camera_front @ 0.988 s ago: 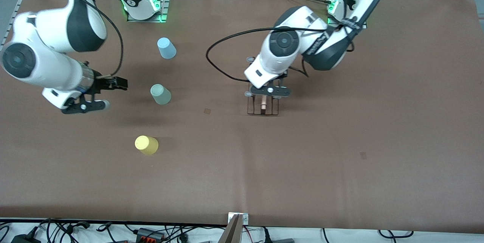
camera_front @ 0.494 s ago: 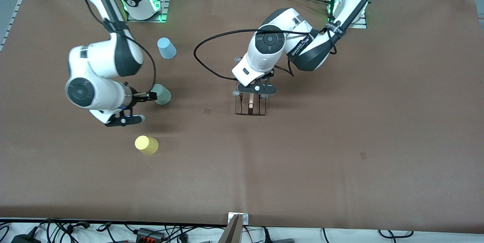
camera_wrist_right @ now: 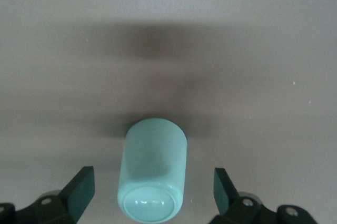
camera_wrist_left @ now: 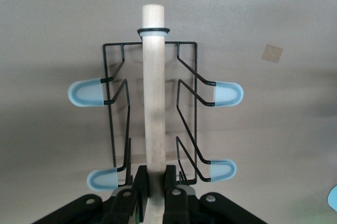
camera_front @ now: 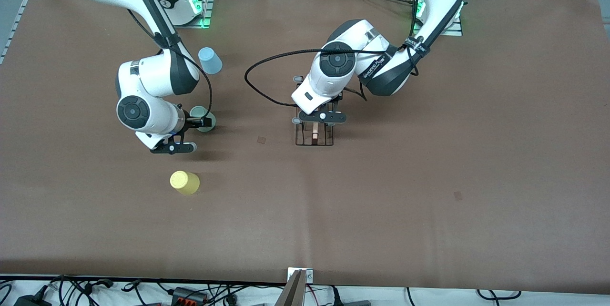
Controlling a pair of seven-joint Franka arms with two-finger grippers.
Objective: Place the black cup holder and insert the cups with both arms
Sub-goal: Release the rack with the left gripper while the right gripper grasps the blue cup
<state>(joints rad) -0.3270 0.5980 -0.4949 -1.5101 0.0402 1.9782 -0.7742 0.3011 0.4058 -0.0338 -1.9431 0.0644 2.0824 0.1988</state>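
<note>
My right gripper's fingers are still above the pale green cup's closed bottom (camera_front: 198, 111) (camera_wrist_right: 149, 204), so it is too early to close. The right gripper should move about 3 cm across, toward the cup, and lower about 2 cm first, then close on the cup.
The black cup holder (camera_front: 314, 137) is near the table's middle, its wooden rod handle (camera_wrist_left: 152, 97) gripped by my left gripper (camera_front: 317, 122). In the left wrist view the left gripper (camera_wrist_left: 154, 184) is shut on the rod, with pale-tipped pegs (camera_wrist_left: 227, 93) to both sides. I cannot tell if the rack's base touches the table. The pale green cup (camera_front: 207, 127) stands upside down toward the right arm's end. My right gripper (camera_front: 202, 120) is over it. In the right wrist view the right gripper (camera_wrist_right: 154, 190) is open, with one finger (camera_wrist_right: 80, 187) on each side of the green cup (camera_wrist_right: 154, 171), apart from it.
A light blue cup (camera_front: 209, 60) stands upside down farther from the front camera than the green cup. A yellow cup (camera_front: 185, 182) stands nearer. A black cable (camera_front: 267, 58) loops from the left arm over the brown table (camera_front: 429, 177).
My right arm has swung in from the table's end and brought its open gripper over the green cup. My left arm has carried the cup holder a little toward the right arm's end.
</note>
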